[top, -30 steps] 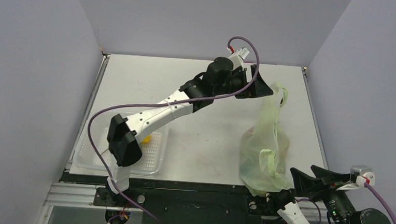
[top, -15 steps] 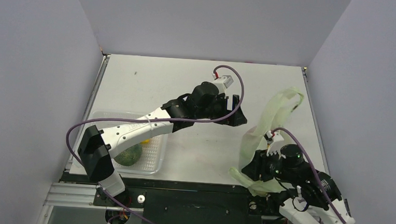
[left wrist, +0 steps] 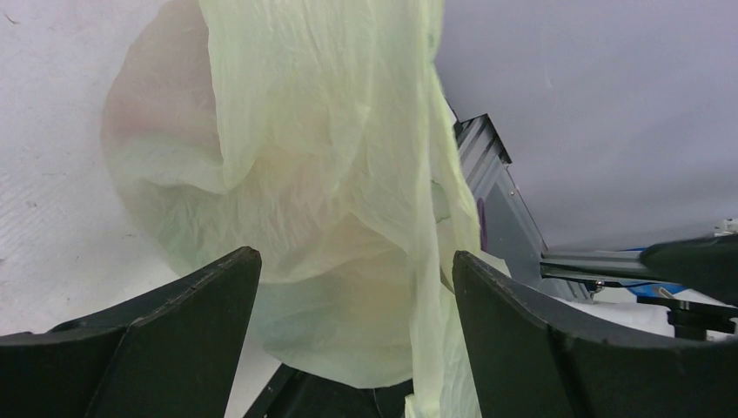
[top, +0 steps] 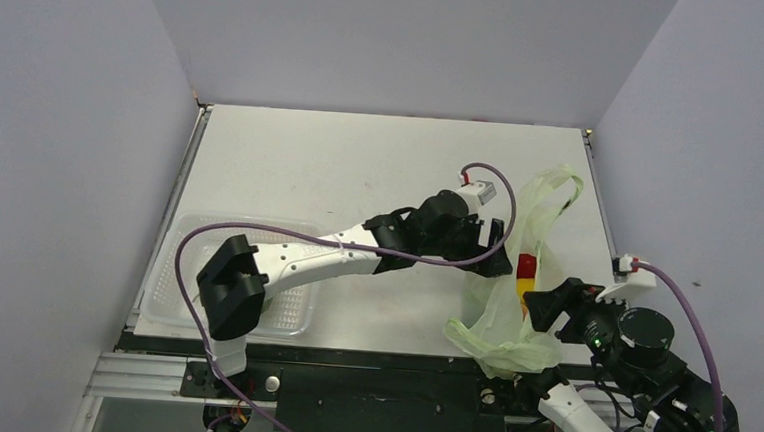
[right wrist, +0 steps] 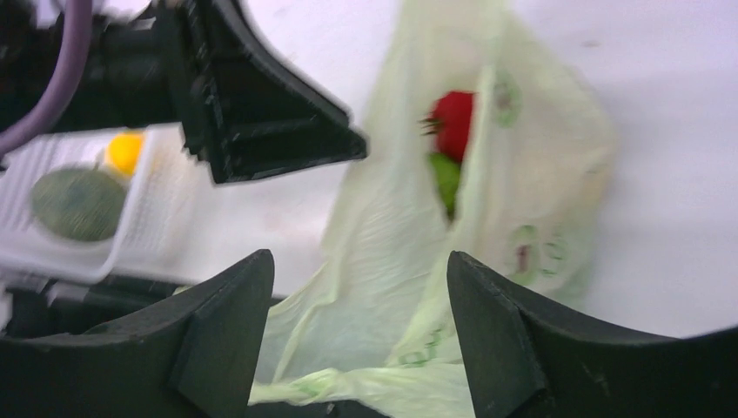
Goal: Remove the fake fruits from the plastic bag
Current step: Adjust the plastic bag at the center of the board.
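My left fingers only meet the outer edge of the film, so they would miss the fold if I closed now. I should first move about 3 cm to the right and about 2 cm down, toward the fold.
The pale yellow-green plastic bag (top: 549, 201) lies at the table's right side, its mouth facing up. A red fruit (top: 525, 263) and a yellow fruit (top: 526, 285) show in its opening. The right wrist view shows the red fruit (right wrist: 452, 122) above a light green fruit (right wrist: 446, 178) inside the bag (right wrist: 531, 174). My left gripper (top: 496, 248) is open at the bag's left side, with bag film (left wrist: 322, 131) hanging between its spread jaws (left wrist: 352, 254). My right gripper (top: 545, 298) is open at the bag's near end, a twisted handle lying between its jaws (right wrist: 357, 254).
A clear latticed basket (top: 178, 284) sits at the near left under the left arm. In the right wrist view the basket (right wrist: 165, 218) holds a yellow fruit (right wrist: 126, 150) and a round dark green piece (right wrist: 78, 202). Grey walls enclose the table.
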